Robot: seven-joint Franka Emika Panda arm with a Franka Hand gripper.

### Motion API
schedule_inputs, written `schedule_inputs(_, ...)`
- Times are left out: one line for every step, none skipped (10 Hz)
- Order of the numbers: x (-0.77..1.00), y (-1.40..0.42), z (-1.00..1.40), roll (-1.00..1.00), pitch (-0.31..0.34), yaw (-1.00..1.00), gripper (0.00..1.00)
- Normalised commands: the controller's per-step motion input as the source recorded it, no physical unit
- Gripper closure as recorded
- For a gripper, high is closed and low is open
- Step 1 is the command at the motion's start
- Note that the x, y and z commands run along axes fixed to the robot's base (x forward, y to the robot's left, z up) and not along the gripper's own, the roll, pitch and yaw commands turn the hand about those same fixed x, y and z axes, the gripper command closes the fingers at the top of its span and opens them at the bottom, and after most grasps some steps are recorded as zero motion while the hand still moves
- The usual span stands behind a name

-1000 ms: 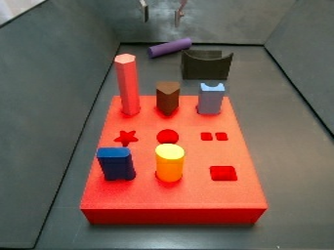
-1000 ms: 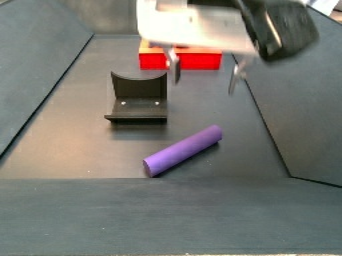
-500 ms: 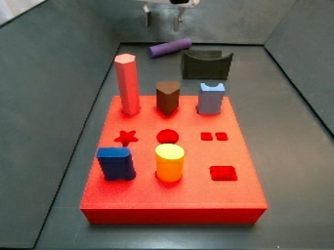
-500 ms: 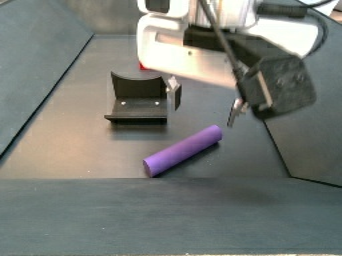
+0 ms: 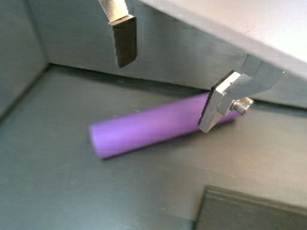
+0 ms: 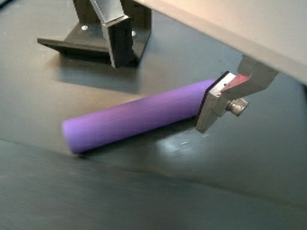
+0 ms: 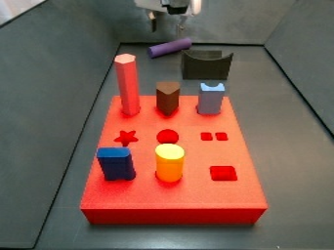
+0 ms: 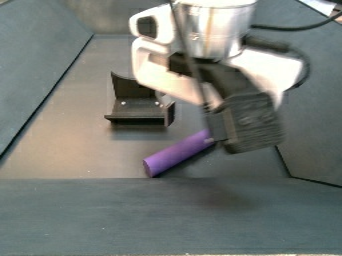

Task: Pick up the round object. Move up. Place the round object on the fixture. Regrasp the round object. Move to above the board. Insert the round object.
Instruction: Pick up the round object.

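Note:
My gripper should next take hold of the purple peg around its middle, so that I can place the round object on the fixture for regrasping.
The round object, a long slim purple peg, lies flat on the dark floor; it shows in both wrist views and both side views. My gripper is open and empty, hovering just above the peg, one finger over it near one end and the other off to its side. The fixture, a dark block with a U-shaped notch, stands beside the peg. The red board with its shaped holes lies in front.
On the board stand a tall pink hexagonal peg, a brown peg, a light blue peg, a dark blue block and a short yellow cylinder. Sloped grey walls enclose the floor.
The gripper has come down and toward the purple peg, now still above it with its fingers open. The peg, fixture and board have not moved.

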Motion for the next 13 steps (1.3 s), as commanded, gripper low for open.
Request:
schedule_inputs(0.56, 0.09, -0.47, -0.27, -0.156, -0.50, 0.00)
schedule_inputs(0.40, 0.00, -0.32, -0.36, -0.196, -0.55, 0.00)
schedule_inputs(0.20, 0.00, -0.20, -0.43, -0.224, -0.54, 0.00)
schedule_inputs(0.09, 0.00, -0.08, -0.48, -0.279, -0.53, 0.00)
schedule_inputs(0.05, 0.00, -0.08, -0.50, -0.261, -0.50, 0.00)
schedule_inputs(0.00, 0.00, -0.14, -0.47, -0.220, -0.43, 0.00)
schedule_inputs(-0.10, 0.00, -0.13, -0.47, -0.264, -0.38, 0.00)
schedule_inputs(-0.05, 0.06, -0.27, -0.41, -0.240, -0.26, 0.00)
schedule_inputs(-0.01, 0.11, -0.39, -0.36, -0.204, -0.12, 0.00)
schedule_inputs(0.00, 0.13, -0.43, -0.35, -0.191, -0.07, 0.00)
schedule_inputs(-0.04, 0.10, -0.41, -0.32, -0.227, -0.05, 0.00)
schedule_inputs(-0.03, 0.08, -0.38, -0.30, -0.257, -0.04, 0.00)
schedule_inputs(-0.07, 0.00, -0.46, -0.18, -0.317, -0.06, 0.00)
